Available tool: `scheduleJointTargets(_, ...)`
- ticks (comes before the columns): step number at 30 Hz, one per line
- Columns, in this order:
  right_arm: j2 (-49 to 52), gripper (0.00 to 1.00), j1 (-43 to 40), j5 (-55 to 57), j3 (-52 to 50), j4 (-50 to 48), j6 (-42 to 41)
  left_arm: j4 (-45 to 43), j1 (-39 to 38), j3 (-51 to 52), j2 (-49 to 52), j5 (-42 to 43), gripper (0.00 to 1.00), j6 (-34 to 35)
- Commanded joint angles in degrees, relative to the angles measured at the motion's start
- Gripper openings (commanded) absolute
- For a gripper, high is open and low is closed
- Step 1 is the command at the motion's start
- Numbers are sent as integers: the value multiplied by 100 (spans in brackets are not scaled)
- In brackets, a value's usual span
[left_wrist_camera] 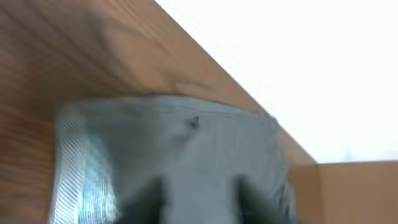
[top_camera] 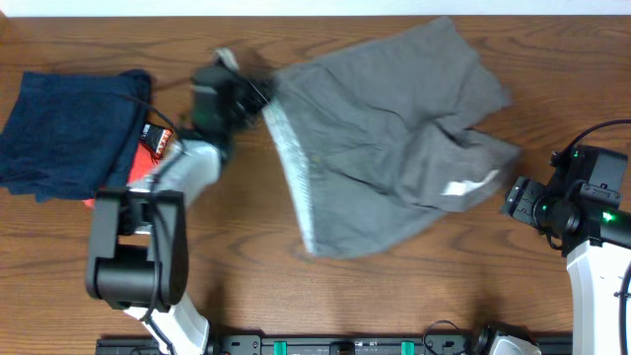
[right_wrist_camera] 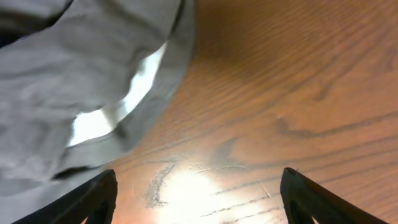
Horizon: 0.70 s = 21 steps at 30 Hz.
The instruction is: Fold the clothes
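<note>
My right gripper will spread the leg flat for folding, so next it will grab the grey shorts (top_camera: 385, 128) by the turned-over leg cloth (top_camera: 463, 166) beside the white patch.
The grey shorts (top_camera: 385, 128) lie spread on the wooden table, with the pale waistband (top_camera: 296, 168) along their left edge. They also show in the left wrist view (left_wrist_camera: 186, 137) and the right wrist view (right_wrist_camera: 62, 74). My left gripper (top_camera: 242, 96) is at the waistband's upper left corner, blurred, with grey cloth between its fingers (left_wrist_camera: 200, 199). My right gripper (top_camera: 511, 200) is open and empty over bare wood (right_wrist_camera: 199, 199), just right of the shorts' leg hem. A white patch (right_wrist_camera: 118, 99) shows on that hem.
A dark navy folded garment (top_camera: 64, 123) lies at the far left, with a red-orange garment (top_camera: 148, 148) partly under it beside the left arm. The table's far edge (left_wrist_camera: 249, 99) runs close behind the shorts.
</note>
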<state>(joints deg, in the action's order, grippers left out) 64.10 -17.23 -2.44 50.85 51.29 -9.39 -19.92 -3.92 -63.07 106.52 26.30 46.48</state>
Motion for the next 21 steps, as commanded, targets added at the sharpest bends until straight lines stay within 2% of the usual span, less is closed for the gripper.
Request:
scheduleJointTargets(1, -28, 81, -37, -413, 70, 11, 96, 693, 201, -295, 9, 1733, 98, -33)
scheduleJointTargets(3, -4, 76, -37, -684, 66, 92, 210, 1565, 188, -260, 11, 2610, 98, -107)
scheduleJointTargets(5, 52, 71, -33, -994, 50, 179, 225, 2721, 81, -203, 11, 3001, 98, -535)
scheduleJointTargets(7, 140, 71, -24, -1379, -11, 199, 286, 4131, -116, -129, 11, 2940, 98, -1281)
scheduleJointTargets(10, 365, 72, 50, -1891, -142, 164, 461, 5307, -566, 48, 11, 2358, 98, -2044)
scheduleJointTargets(16, 903, 72, 321, -2682, -424, -282, 566, 5510, -1521, 361, 11, 1779, 98, -2208)
scheduleJointTargets(21, 1244, 72, 608, -2782, -490, -566, 562, 5510, -2124, 361, 11, 1029, 98, -2201)
